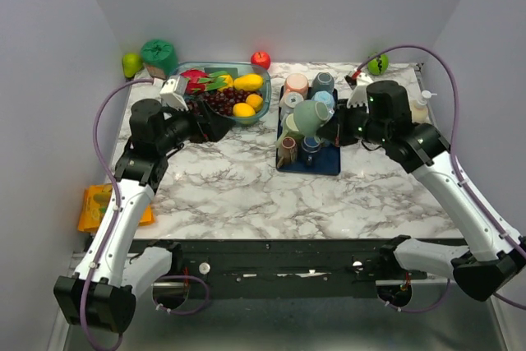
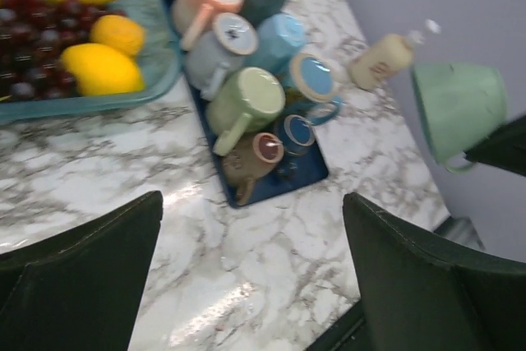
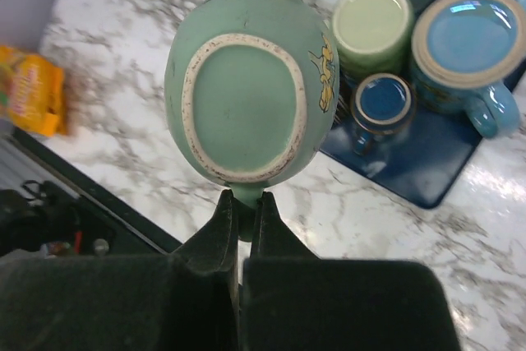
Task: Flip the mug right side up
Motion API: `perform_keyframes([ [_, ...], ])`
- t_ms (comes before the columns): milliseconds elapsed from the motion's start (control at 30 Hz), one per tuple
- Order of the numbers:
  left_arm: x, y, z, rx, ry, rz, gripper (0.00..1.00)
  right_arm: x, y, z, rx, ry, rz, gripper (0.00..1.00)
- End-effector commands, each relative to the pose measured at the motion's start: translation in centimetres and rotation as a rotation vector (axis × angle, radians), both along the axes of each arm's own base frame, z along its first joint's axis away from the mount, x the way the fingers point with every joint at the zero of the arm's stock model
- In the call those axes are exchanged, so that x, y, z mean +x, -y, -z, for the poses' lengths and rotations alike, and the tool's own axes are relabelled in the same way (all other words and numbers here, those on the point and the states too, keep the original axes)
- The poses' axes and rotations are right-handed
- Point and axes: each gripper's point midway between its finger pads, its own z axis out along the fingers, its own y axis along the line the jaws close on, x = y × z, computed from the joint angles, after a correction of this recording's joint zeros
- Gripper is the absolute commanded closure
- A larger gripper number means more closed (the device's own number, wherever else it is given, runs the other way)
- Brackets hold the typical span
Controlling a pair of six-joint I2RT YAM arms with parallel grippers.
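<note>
My left gripper grabs the mug's handle next from the side of the mug's rim, opposite my right gripper, to set the mug upright.
A pale green mug (image 1: 309, 116) hangs in the air over the blue tray (image 1: 329, 163), held by its handle. In the right wrist view its unglazed base (image 3: 244, 104) faces the camera. My right gripper (image 3: 245, 203) is shut on the mug's handle. The mug also shows in the left wrist view (image 2: 457, 108), lying sideways in the air. My left gripper (image 2: 251, 236) is open and empty above the bare marble, left of the tray. Its fingers (image 2: 90, 273) are spread wide.
The blue tray (image 2: 316, 172) holds several mugs, most upside down. A glass dish (image 1: 261, 113) of fruit stands at the back left. A small bottle (image 2: 385, 59) stands at the right. An orange packet (image 1: 97, 205) lies at the left edge.
</note>
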Motion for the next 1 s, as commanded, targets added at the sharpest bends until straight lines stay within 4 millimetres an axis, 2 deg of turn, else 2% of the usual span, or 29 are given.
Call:
perform_keyframes([
  [0,-5.3,5.9,-6.0,-0.186,0.208,0.336,0.01,-1.2,-3.6,-10.0,0.327,0.202,-0.122,0.99],
  [33,-5.9,6.7,-6.4,-0.200,0.224,0.366,0.01,-1.5,-3.9,-11.0,0.369,0.222,-0.140,0.99],
  [67,-6.4,7.4,-7.3,-0.217,0.261,0.388,0.01,-1.8,-4.4,-13.2,0.445,0.263,-0.155,0.99],
  [133,-7.7,9.2,-8.1,-0.263,0.257,0.443,0.01,-2.6,-5.1,-14.7,0.513,0.284,-0.196,0.99],
  [167,-7.9,9.6,-8.9,-0.280,0.286,0.456,0.01,-2.9,-5.4,-16.2,0.562,0.311,-0.207,0.99],
  [233,-8.2,10.5,-9.9,-0.309,0.283,0.468,0.01,-3.6,-6.0,-17.5,0.605,0.334,-0.239,0.99],
  [367,-9.3,11.7,-13.3,-0.403,0.355,0.519,0.01,-4.9,-6.9,-20.3,0.702,0.384,-0.296,0.99],
  [567,-9.6,12.4,-17.9,-0.607,0.384,0.537,0.11,-6.3,-7.7,-22.3,0.774,0.427,-0.353,0.99],
  [667,-9.9,12.6,-19.5,-0.701,0.372,0.551,0.16,-6.5,-7.8,-22.7,0.786,0.439,-0.353,0.99],
  [967,-10.4,13.6,-21.2,-0.768,0.356,0.576,0.30,-6.7,-8.3,-22.6,0.798,0.442,-0.353,0.99],
])
